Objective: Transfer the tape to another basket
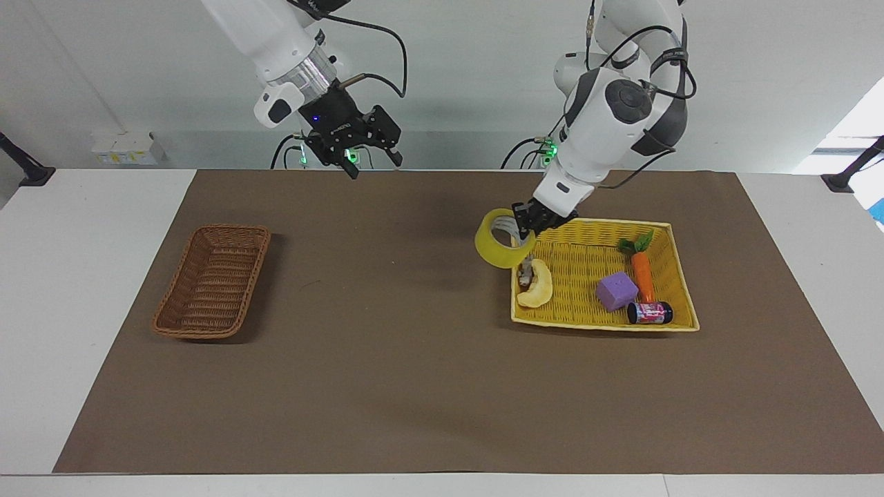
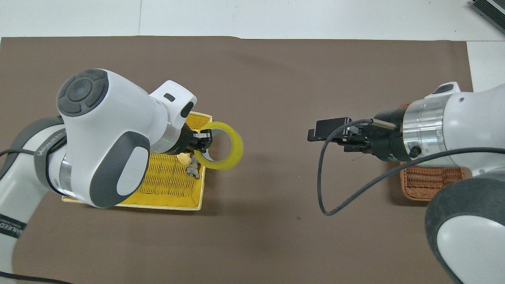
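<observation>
The yellow tape roll is still far from my fingers, so my right gripper would miss it if it closed now. It needs to lower about 3 cm first while my left gripper brings the roll to it, then close on the roll.
My left gripper is shut on the rim of the yellow tape roll and holds it in the air, over the yellow basket's edge nearest the table's middle. In the overhead view the tape hangs from the left gripper just past that basket's rim. The brown wicker basket stands empty at the right arm's end of the table. In the overhead view it is mostly covered by the right arm. My right gripper is open and empty, raised over the mat.
The yellow basket holds a purple cube, a carrot, a small can, a pale banana-like piece and a small grey toy. A brown mat covers the table between the baskets.
</observation>
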Controlling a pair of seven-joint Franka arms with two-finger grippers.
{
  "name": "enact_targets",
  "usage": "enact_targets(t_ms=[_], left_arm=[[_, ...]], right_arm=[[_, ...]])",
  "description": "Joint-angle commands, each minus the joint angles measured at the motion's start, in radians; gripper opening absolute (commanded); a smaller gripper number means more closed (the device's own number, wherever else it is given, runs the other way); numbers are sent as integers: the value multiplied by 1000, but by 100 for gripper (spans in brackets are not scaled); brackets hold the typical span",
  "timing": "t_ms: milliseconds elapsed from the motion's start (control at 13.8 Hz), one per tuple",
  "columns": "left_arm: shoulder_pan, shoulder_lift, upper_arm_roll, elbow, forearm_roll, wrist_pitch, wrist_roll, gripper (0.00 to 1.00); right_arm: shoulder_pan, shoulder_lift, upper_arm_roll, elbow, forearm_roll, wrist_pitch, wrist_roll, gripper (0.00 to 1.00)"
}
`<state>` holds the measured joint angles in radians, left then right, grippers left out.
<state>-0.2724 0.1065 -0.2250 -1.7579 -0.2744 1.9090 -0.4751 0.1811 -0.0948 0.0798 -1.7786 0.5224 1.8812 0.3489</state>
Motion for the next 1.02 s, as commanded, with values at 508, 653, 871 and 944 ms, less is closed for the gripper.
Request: enact_targets(t_ms=[508,653,871,944], left_arm=[[-4,7,-161,123,-89,103,-71,0],[1,2,-185,149,-91,105,-95,0],[-1,2,-203,173,-92,133,-128,0],[-2,4,-205,173,-95,162,-128,0]], right_arm=[[0,-22,-3,-126,154,65,-218,100],[-3,-29,-5,-143,156,64,-249,100],[-5,-29,-8,-142,176,67,-251,100],[-8,-29,-8,-142,176,67,-252,100]])
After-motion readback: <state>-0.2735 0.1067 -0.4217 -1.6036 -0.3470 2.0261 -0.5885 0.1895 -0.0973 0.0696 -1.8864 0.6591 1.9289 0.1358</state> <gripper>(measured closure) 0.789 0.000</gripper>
